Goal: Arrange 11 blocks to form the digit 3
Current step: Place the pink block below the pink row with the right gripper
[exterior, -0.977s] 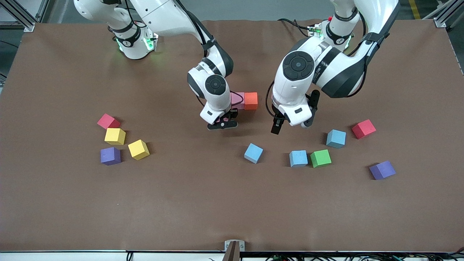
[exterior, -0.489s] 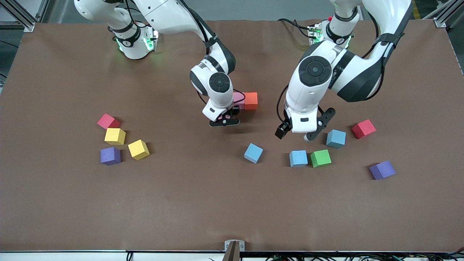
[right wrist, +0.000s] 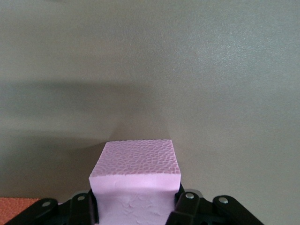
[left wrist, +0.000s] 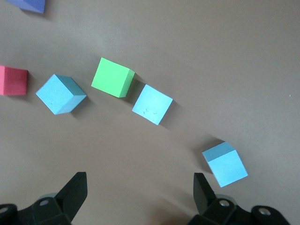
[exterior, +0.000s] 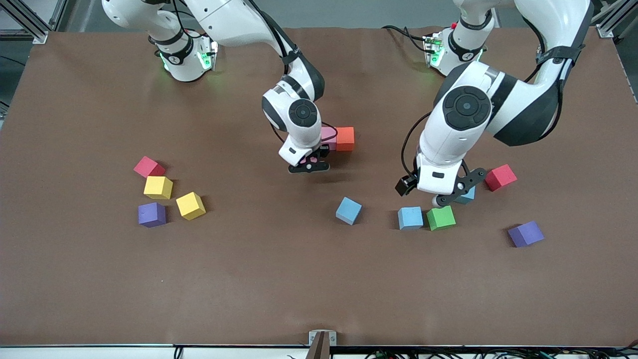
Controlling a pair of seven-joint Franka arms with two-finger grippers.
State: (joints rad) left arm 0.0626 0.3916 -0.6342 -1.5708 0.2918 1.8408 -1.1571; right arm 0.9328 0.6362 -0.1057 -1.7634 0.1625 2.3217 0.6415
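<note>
My right gripper should release the pink block point(right wrist: 134, 180) now, because the pink block is low next to the pink row and would stand on the tabletop.
A pink block point(right wrist: 136, 176) is clamped in my shut right gripper point(right wrist: 136, 206), low over the table. In the front view the right gripper point(exterior: 309, 167) is beside a pink block point(exterior: 327, 136) that touches an orange block point(exterior: 345, 138). My left gripper point(exterior: 458, 188) hangs open and holds nothing, covering most of a light blue block point(exterior: 469, 197). Its wrist view shows that blue block point(left wrist: 61, 93), a green block point(left wrist: 112, 77) and two more blue blocks point(left wrist: 152, 104) point(left wrist: 226, 164) on the table past the fingers point(left wrist: 75, 192).
Two yellow blocks point(exterior: 158, 187) point(exterior: 191, 205), a purple one point(exterior: 152, 214) and a red cube point(exterior: 148, 166) lie toward the right arm's end. A red cube point(exterior: 501, 177) and a purple block point(exterior: 526, 234) lie toward the left arm's end.
The left arm has swung toward its own end of the table and come over the light blue block near the red cube. The right gripper shifted slightly toward the pink and orange pair.
</note>
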